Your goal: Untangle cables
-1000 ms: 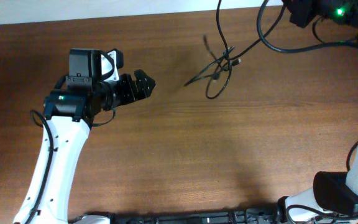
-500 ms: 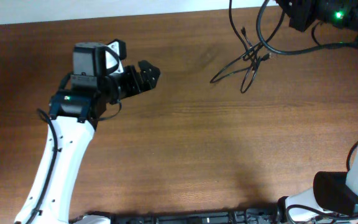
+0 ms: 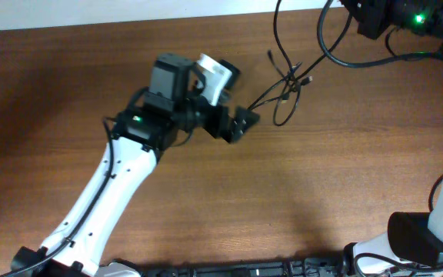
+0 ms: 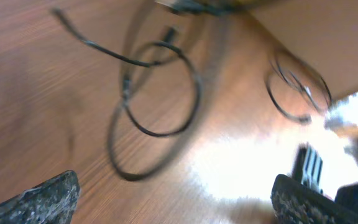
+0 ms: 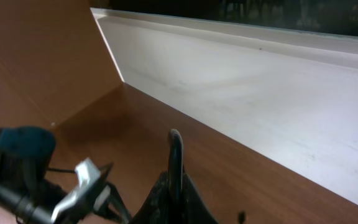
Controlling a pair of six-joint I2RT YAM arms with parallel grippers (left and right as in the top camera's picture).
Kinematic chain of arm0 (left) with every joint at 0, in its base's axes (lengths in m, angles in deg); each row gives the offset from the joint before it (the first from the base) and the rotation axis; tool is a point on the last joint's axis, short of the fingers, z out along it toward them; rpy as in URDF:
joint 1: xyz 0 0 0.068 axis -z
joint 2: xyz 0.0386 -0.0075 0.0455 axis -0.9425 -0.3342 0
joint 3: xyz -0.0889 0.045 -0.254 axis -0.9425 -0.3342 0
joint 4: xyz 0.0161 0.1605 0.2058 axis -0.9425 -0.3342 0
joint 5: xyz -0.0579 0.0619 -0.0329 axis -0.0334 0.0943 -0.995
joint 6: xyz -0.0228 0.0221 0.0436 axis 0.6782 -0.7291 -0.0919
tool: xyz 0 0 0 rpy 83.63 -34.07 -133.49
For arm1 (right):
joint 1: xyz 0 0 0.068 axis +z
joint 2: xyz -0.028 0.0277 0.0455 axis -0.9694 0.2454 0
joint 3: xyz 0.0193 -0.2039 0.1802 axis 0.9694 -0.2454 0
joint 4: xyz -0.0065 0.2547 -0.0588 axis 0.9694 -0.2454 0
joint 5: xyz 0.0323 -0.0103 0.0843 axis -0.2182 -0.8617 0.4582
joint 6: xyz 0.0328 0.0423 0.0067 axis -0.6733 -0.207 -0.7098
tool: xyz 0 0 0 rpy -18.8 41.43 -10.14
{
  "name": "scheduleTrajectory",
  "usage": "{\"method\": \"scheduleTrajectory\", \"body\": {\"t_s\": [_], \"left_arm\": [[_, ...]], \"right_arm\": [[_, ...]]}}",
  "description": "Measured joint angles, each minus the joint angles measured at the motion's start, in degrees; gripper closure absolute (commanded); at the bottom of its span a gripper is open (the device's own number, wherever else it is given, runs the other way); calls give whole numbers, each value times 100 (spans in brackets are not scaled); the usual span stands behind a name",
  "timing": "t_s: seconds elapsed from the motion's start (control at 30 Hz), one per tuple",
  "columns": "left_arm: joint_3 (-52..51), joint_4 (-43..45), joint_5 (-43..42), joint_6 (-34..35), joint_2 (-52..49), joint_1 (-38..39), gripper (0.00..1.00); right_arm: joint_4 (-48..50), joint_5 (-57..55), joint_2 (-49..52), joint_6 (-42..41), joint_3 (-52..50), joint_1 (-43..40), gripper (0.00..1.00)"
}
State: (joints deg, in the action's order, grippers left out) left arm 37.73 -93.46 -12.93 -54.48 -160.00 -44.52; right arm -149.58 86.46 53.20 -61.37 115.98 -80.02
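Note:
I next need to grab the loose loop (image 3: 257, 105) (image 4: 133, 175) with my left gripper on its side of the knot, away from my right gripper's piece of cable. This is to untangle the cables.
The cables (image 3: 286, 80) are a small knot of thin black cords with loose loops over the wooden table at the upper middle, and one strand runs up past the top edge. The left wrist view shows them as blurred loops (image 4: 160, 93) ahead of the fingers. My left gripper (image 3: 246, 123) is open just left of and below the knot, with nothing between its speckled fingertips (image 4: 48, 198). My right gripper (image 5: 174, 182) is shut on a black cable strand (image 5: 175, 146) that rises from between its jaws.
The right arm's dark body (image 3: 375, 17) and its thicker fixed wire (image 3: 331, 48) sit at the top right. A white wall (image 5: 260, 93) borders the table's far edge. The left arm (image 5: 17, 168) shows in the right wrist view.
My left arm has swung right, bringing its open gripper close to the knot. The hanging cables swung right, then back a little left. The right gripper stayed shut.

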Motion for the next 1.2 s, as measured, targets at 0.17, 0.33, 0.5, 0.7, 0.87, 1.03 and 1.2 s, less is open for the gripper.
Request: {"method": "scheduleTrajectory", "body": {"t_s": [0.17,0.33,0.5,0.7,0.87,1.03,1.2], "left_arm": [[0,22,-186,-796,-2,437,17],[0,293,-15,-1088,-146,691,16],[-4,675,518,-1200,-476,789,10],[-4,835,737,-1209,-518,789,3],[-4,831,560,-1141,-518,789,1],[-4,769,-216,-1167,-317,789,1],[-2,772,-302,-1504,273,789,1]], "right_arm": [[0,0,0,-13,0,0,96],[0,313,0,-24,0,0,96],[0,835,0,-22,0,0,96],[0,1005,0,-26,0,0,96],[0,938,0,-20,0,0,96],[0,669,0,-20,0,0,96],[0,588,0,-15,0,0,96]]}}
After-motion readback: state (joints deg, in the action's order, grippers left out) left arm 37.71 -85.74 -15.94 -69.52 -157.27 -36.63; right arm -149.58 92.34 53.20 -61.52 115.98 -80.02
